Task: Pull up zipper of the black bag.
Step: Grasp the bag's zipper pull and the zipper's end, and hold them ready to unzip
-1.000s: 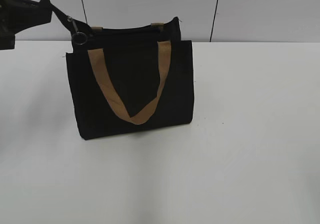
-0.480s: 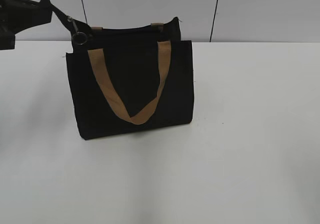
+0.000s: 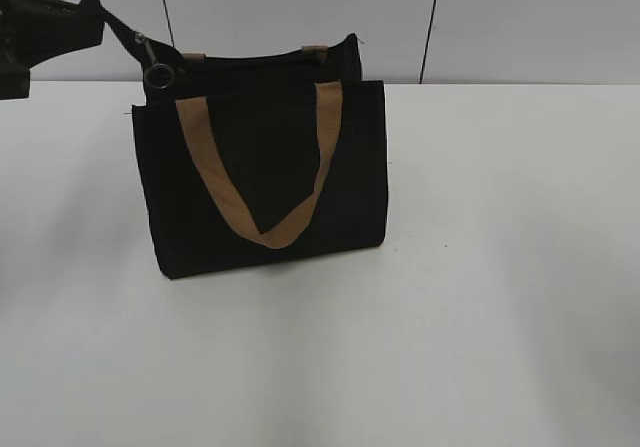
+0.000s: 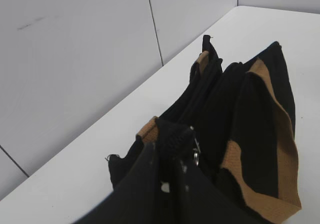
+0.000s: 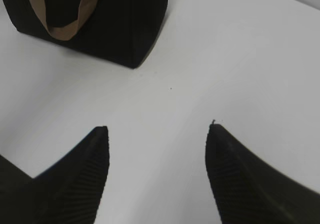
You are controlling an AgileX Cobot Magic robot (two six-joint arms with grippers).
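The zipper's metal pull tab is the part my right gripper will grab next, to close up the black bag [image 3: 265,172].
The black bag [image 3: 265,172] with tan handles [image 3: 262,229] stands upright on the white table [image 3: 480,297]. Its top left corner is pulled up and to the left into a black tab [image 3: 125,35]. A metal zipper pull with a ring [image 3: 158,73] hangs at that corner. My left gripper [image 3: 98,13] is shut on this tab. In the left wrist view the gripper [image 4: 170,151] pinches the ribbed tab [image 4: 174,136], with the pull [image 4: 196,153] just to its right. My right gripper [image 5: 157,134] is open and empty over bare table, right of and in front of the bag [image 5: 125,18].
A grey panelled wall [image 3: 500,17] runs along the table's far edge, just behind the bag. The right arm does not show in the exterior view.
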